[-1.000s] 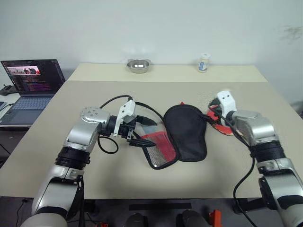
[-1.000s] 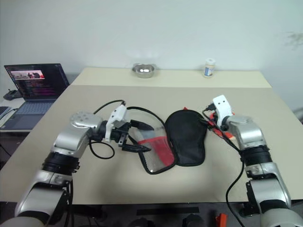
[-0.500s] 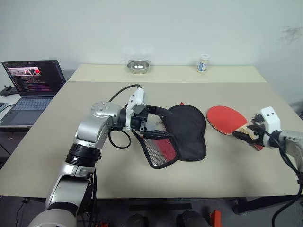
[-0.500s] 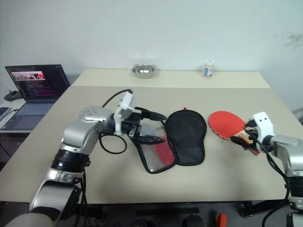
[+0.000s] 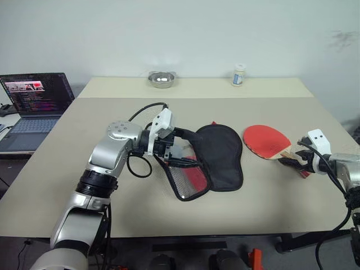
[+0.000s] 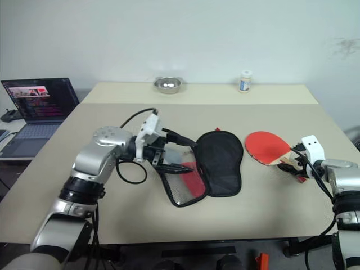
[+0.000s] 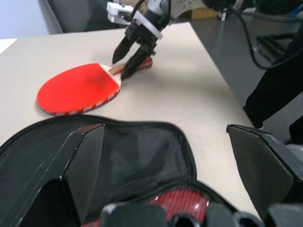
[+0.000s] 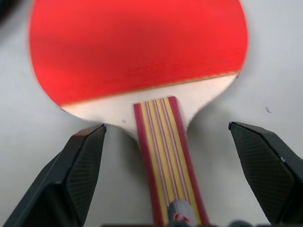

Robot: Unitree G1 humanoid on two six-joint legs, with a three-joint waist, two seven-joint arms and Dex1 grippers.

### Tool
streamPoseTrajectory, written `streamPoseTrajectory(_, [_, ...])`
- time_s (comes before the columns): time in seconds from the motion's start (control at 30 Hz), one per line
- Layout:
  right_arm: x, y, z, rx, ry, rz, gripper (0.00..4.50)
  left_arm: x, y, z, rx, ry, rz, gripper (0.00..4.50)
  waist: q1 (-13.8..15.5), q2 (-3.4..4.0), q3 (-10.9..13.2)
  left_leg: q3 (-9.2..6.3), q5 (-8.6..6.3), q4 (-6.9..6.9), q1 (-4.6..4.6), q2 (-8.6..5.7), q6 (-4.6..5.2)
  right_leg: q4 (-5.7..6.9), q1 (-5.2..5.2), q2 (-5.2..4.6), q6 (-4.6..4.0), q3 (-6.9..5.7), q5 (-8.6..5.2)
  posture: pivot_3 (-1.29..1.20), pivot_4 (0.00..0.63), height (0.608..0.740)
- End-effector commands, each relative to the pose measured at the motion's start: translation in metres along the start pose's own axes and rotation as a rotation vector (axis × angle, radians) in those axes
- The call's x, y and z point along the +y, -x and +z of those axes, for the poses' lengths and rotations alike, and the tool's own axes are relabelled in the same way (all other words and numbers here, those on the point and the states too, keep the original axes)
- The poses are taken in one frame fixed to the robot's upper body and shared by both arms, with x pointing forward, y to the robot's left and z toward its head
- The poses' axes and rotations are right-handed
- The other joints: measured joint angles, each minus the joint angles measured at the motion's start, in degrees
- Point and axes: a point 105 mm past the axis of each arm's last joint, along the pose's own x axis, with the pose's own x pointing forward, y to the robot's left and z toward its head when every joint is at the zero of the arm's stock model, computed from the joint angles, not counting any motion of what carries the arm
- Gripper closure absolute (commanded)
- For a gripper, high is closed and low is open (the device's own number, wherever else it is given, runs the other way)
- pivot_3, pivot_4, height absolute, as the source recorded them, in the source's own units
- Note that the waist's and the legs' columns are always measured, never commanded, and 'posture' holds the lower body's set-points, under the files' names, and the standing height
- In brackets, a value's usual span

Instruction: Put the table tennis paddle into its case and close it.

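Note:
My fingers are low over the table beside the paddle's striped handle (image 8: 165, 156) and closing would catch it, so it is now time to close my right gripper.
The table tennis paddle (image 5: 263, 140) lies flat on the table, red face up, its striped wooden handle (image 8: 165, 156) pointing at my right gripper (image 5: 291, 162). That gripper is open, one finger on each side of the handle's end, not closed on it. The case (image 5: 220, 154) lies unzipped at the table's middle, black flap spread to the right, red side with the mesh pocket (image 5: 188, 181) toward me. My left gripper (image 5: 197, 149) is open at the case's left edge, fingers (image 7: 80, 165) spread wide above and below its mouth. The left wrist view looks over the case (image 7: 132, 142) to the paddle (image 7: 78, 87).
An open laptop (image 5: 36, 98) stands on a side table at the left. A metal bowl (image 5: 161, 79) and a small white bottle (image 5: 238, 75) sit at the far edge. The table's right edge (image 5: 337, 121) runs close to my right gripper.
My right gripper has swung right and down, from over the paddle's face to the end of its handle, uncovering the red face. My left gripper has shifted slightly right, closer over the case's mouth.

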Motion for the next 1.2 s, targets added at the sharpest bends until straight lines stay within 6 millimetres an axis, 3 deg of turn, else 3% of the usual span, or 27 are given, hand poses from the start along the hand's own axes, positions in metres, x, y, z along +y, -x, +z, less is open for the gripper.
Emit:
streamPoseTrajectory(0.03, [0.002, -0.004, 0.003, 0.003, 0.016, 0.008, 0.04, 0.003, 0.009, 0.003, 0.007, -0.032, 0.023, 0.0, -0.03, 0.0, 0.0, 0.04, 0.0, 0.0, 0.04, 0.0, 0.0, 0.01, 0.01, 0.0, 0.0, 0.05, 0.0, 0.0, 0.15, 0.74])
streamPoseTrajectory(0.13, [0.001, -0.007, 0.002, 0.008, -0.005, -0.005, 0.62, 0.005, 0.012, 0.001, 0.012, -0.034, 0.041, 0.0, -0.04, 0.0, 0.0, 0.07, 0.0, 0.0, 0.09, 0.02, 0.0, 0.02, 0.04, 0.0, 0.0, 0.1, 0.0, 0.0, 0.15, 0.74])
streamPoseTrajectory(0.43, [-0.011, -0.001, 0.02, -0.107, -0.114, -0.099, 3.38, 0.018, 0.029, 0.0, 0.026, -0.035, 0.132, 0.0, 0.02, -0.02, 0.0, 0.21, 0.0, 0.0, 0.21, 0.01, 0.0, 0.05, 0.1, 0.0, 0.08, 0.27, 0.05, 0.0, 0.15, 0.74])
streamPoseTrajectory(0.6, [-0.013, 0.03, 0.052, -0.257, -0.136, -0.197, 3.42, 0.024, 0.039, -0.001, 0.035, -0.035, 0.177, 0.0, 0.28, 0.11, 0.09, 0.22, 0.0, -0.02, -0.04, -0.03, -0.01, 0.05, -0.14, -0.08, 0.07, 0.27, 0.06, 0.0, 0.15, 0.74])
streamPoseTrajectory(0.67, [0.007, 0.039, 0.063, -0.302, -0.138, -0.168, 3.42, 0.024, 0.042, -0.002, 0.04, -0.035, 0.185, 0.0, 0.33, 0.13, 0.1, 0.21, 0.0, -0.01, -0.34, -0.03, -0.02, 0.05, -0.43, -0.09, -0.15, 0.28, 0.19, 0.0, 0.15, 0.74])
streamPoseTrajectory(0.77, [0.056, 0.044, 0.073, -0.349, -0.144, -0.098, 3.42, 0.025, 0.045, -0.003, 0.045, -0.035, 0.191, 0.0, 0.06, 0.13, 0.09, 0.21, 0.01, -0.02, -0.39, 0.06, -0.04, 0.07, -0.51, -0.12, -0.16, 0.31, 0.2, 0.0, 0.15, 0.74])
streamPoseTrajectory(0.97, [0.147, 0.032, 0.077, -0.374, -0.258, 0.038, 3.42, 0.03, 0.046, -0.002, 0.057, -0.046, 0.192, 0.0, 0.16, 0.13, 0.1, 0.07, 0.2, -0.14, -0.4, 0.17, -0.37, 0.21, -0.67, -0.05, 0.05, 0.15, 0.07, 0.0, 0.15, 0.74])
streamPoseTrajectory(1.07, [0.173, 0.022, 0.078, -0.361, -0.301, 0.07, 3.42, 0.034, 0.048, -0.002, 0.065, -0.055, 0.206, 0.0, 0.22, 0.13, 0.09, 0.08, 0.23, -0.1, -0.46, 0.03, -0.41, 0.21, -0.67, -0.05, 0.04, 0.11, 0.08, 0.0, 0.15, 0.74])
streamPoseTrajectory(1.2, [0.192, 0.011, 0.08, -0.348, -0.324, 0.084, 3.42, 0.037, 0.048, -0.001, 0.064, -0.064, 0.209, 0.0, 0.37, 0.12, 0.09, 0.08, 0.22, -0.05, -0.65, -0.09, -0.39, 0.09, -0.74, -0.07, -0.12, 0.1, 0.25, 0.0, 0.15, 0.74])
